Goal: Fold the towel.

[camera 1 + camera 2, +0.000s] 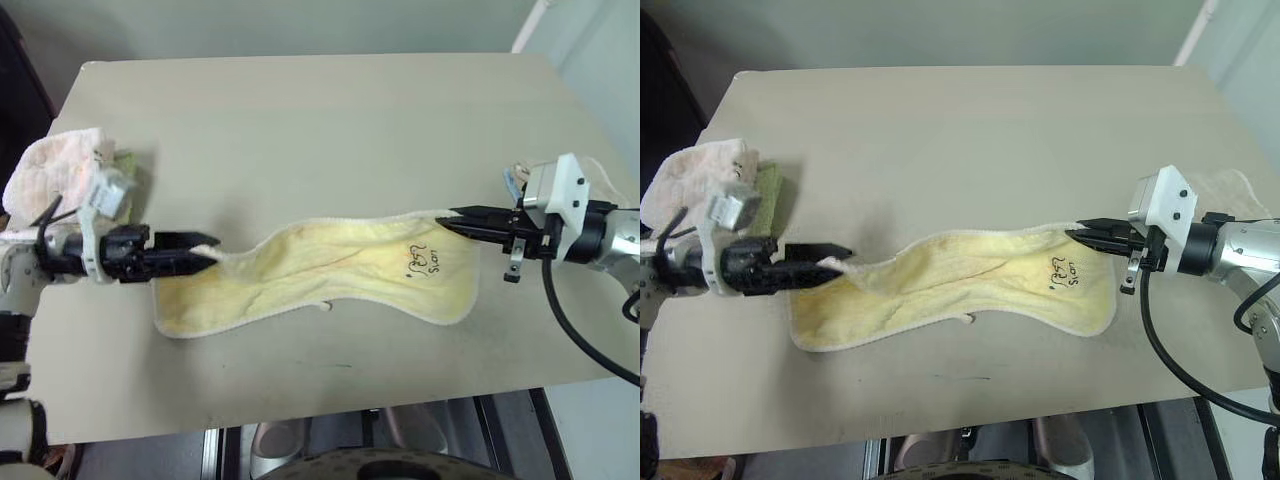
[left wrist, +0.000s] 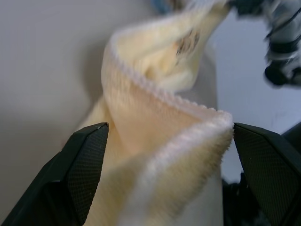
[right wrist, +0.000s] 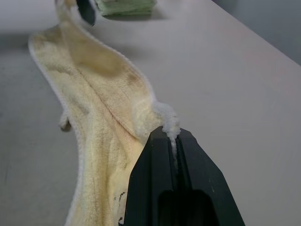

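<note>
The left gripper should next grab the towel's raised hemmed corner (image 1: pixel 213 252) (image 2: pixel 217 126), because that corner stands up while the towel's slack middle sags onto the table. The robot can then fold the towel.
The pale yellow towel (image 1: pixel 320 265) lies stretched left to right across the table, its far edge lifted at both ends and dark handwritten marks near its right end. My left gripper (image 1: pixel 200 252) is at the towel's left corner and stands open. In the left wrist view that corner (image 2: pixel 160 141) sits loose between the wide-apart fingers (image 2: pixel 87 160). My right gripper (image 1: pixel 450 220) is shut on the towel's far right corner, and the right wrist view shows a tuft of the whitish edge pinched at its tips (image 3: pixel 173 136).
A pink-white folded towel (image 1: pixel 50 170) and a greenish folded cloth (image 1: pixel 765 195) sit at the table's left edge behind my left arm. A beige cloth (image 1: pixel 1230 190) lies at the right edge. The beige table (image 1: pixel 300 120) stretches away behind the towel.
</note>
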You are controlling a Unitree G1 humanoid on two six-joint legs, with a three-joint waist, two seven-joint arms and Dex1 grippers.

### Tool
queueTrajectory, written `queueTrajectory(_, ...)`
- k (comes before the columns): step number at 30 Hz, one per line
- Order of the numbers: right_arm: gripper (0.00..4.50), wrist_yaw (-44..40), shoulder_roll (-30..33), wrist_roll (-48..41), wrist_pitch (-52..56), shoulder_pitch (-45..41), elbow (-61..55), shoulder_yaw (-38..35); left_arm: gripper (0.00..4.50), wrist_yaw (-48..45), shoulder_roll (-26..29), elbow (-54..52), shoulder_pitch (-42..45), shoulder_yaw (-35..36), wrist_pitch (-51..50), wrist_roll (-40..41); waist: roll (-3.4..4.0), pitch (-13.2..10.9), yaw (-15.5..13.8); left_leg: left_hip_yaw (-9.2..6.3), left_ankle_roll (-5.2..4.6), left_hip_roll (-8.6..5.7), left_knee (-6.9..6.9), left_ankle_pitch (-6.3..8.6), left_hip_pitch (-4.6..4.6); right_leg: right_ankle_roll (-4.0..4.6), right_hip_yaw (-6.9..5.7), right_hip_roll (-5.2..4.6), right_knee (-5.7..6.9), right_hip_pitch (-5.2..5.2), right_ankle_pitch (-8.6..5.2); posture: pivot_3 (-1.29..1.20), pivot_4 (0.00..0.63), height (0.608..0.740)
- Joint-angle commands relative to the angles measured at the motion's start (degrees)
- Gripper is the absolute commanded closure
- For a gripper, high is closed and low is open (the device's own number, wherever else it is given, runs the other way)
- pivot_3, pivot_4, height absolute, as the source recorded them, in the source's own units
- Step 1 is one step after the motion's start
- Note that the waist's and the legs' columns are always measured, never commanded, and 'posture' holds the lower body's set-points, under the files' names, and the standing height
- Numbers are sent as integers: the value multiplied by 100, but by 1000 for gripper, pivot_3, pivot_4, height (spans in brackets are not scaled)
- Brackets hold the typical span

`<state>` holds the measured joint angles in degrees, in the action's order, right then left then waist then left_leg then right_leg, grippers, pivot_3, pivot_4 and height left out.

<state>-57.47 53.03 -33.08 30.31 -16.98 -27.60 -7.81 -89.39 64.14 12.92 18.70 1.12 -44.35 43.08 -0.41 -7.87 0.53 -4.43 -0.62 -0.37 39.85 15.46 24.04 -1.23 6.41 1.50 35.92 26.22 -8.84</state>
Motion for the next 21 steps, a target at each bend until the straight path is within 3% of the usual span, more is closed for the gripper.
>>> queueTrajectory(1, 4500, -4, 76, 113, -131, -5, -122, -49, 20, -311, 97, -474, -375, -48, 1014, -166, 0, 0, -3, 0, 0, 1, 0, 0, 0, 1, 0, 1, 2, 2, 0, 0, 150, 740)
queueTrajectory(12, 4500, -150, 123, 468, -339, -13, 37, 131, 20, -311, 582, -529, -956, -318, 3459, 255, 3, 2, -22, -1, 0, 7, 4, 0, 0, 10, 0, 6, 10, 5, 5, 0, 150, 740)
queueTrajectory(21, 4500, -187, 81, 590, -425, -27, 87, 229, 20, -311, 959, -474, -1193, -738, 3777, 551, 3, 1, -6, 0, 6, 9, -3, 6, 4, 16, 0, 7, 8, 13, 1, 0, 150, 740)
